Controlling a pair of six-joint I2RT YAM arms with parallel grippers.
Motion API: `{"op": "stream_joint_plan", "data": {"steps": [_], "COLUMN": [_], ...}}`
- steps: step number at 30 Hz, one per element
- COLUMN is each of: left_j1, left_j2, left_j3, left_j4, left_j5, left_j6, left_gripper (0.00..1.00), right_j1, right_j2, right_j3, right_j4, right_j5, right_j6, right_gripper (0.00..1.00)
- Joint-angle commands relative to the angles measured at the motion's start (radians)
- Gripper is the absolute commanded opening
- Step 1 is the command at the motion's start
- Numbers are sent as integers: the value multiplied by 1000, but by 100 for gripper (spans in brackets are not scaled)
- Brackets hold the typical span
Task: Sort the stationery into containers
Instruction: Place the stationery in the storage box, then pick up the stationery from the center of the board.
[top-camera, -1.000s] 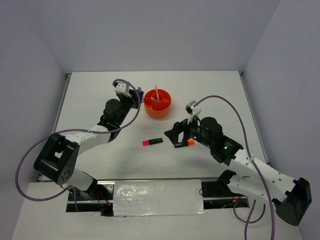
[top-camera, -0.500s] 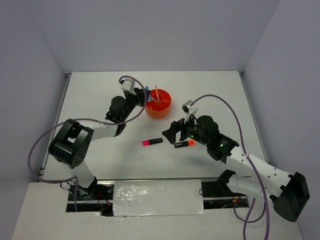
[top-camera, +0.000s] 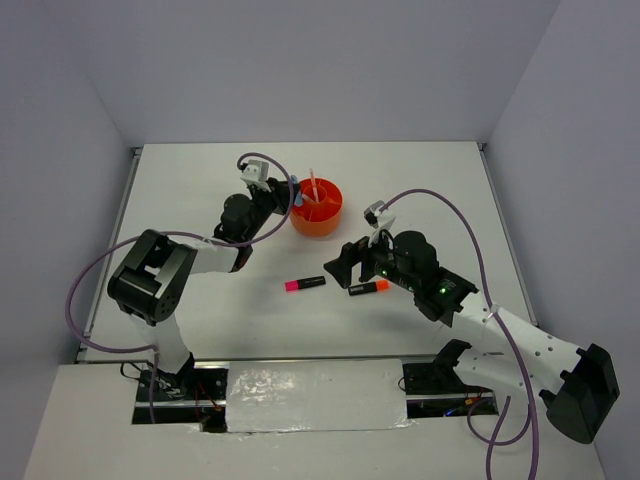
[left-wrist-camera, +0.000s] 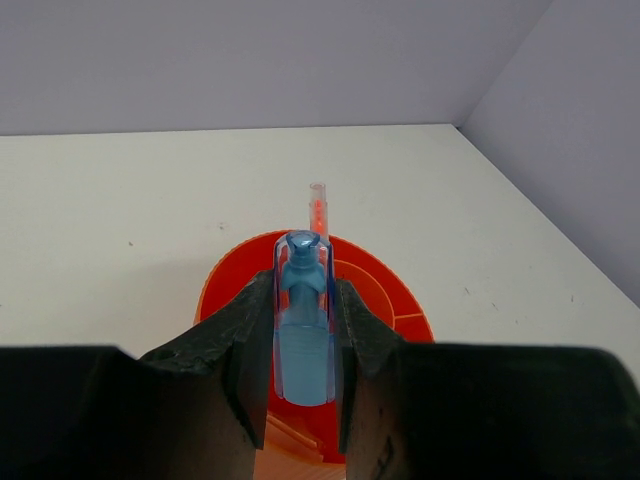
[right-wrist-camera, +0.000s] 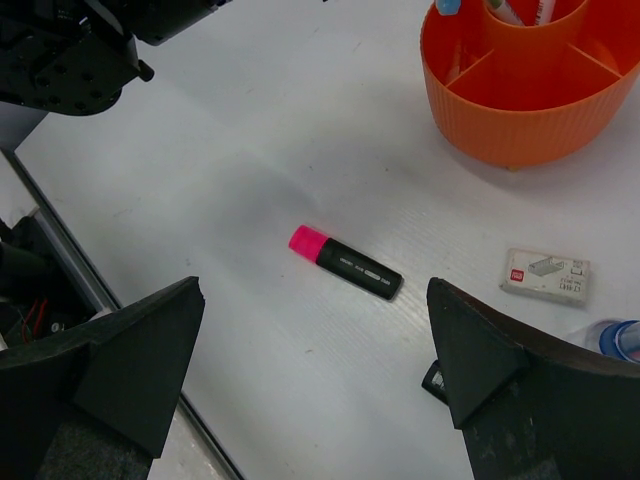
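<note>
The orange tub's open section is below the blue capsule (left-wrist-camera: 303, 340), so the capsule would land inside the orange tub. My left gripper needs to open now.
My left gripper (top-camera: 289, 196) is shut on a blue capsule (left-wrist-camera: 303, 340) and holds it upright over the near-left rim of the round orange tub (top-camera: 318, 224). The tub also shows in the left wrist view (left-wrist-camera: 390, 300) and the right wrist view (right-wrist-camera: 530, 120). A thin pink pen (left-wrist-camera: 317, 205) stands in its central cup. My right gripper (top-camera: 340, 268) is open and empty above the table. The pink-ended black highlighter (right-wrist-camera: 345, 262) lies just beyond its fingers (right-wrist-camera: 150, 340); it also shows in the top view (top-camera: 304, 284). The orange-ended highlighter (top-camera: 370, 287) lies under the right wrist.
A white eraser (right-wrist-camera: 545, 275) lies on the table in front of the tub. A blue-capped bottle (right-wrist-camera: 620, 340) shows at the right edge of the right wrist view. Walls close the table at the back and both sides.
My left gripper has moved right with the blue capsule, from beside the tub to over its rim. My right gripper has shifted slightly left, toward the pink highlighter.
</note>
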Motion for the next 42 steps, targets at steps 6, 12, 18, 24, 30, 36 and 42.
{"op": "stream_joint_plan", "data": {"steps": [6, 12, 18, 24, 30, 36, 42], "left_j1": [8, 9, 15, 29, 32, 32, 34], "left_j2": [10, 12, 25, -11, -320, -617, -781], "left_j3": [-24, -32, -52, -78, -147, -5, 43], "left_j4": [157, 154, 180, 185, -111, -1064, -1661], "left_j5": [20, 11, 10, 2, -171, -464, -495], "left_j6": [-11, -17, -34, -62, -123, -294, -503], "left_gripper": [33, 43, 56, 65, 99, 99, 99], "right_j1": [-4, -7, -4, -4, -5, 25, 125], "right_j2": [-2, 1, 2, 7, 100, 254, 387], "right_j3": [27, 28, 28, 28, 68, 133, 227], "right_j4": [45, 44, 44, 45, 21, -37, -118], "right_j5": [-21, -23, -24, -24, -110, -204, -181], "right_j6": [-8, -9, -11, -15, -66, -162, -374], "right_gripper": [100, 100, 100, 100, 100, 100, 100]}}
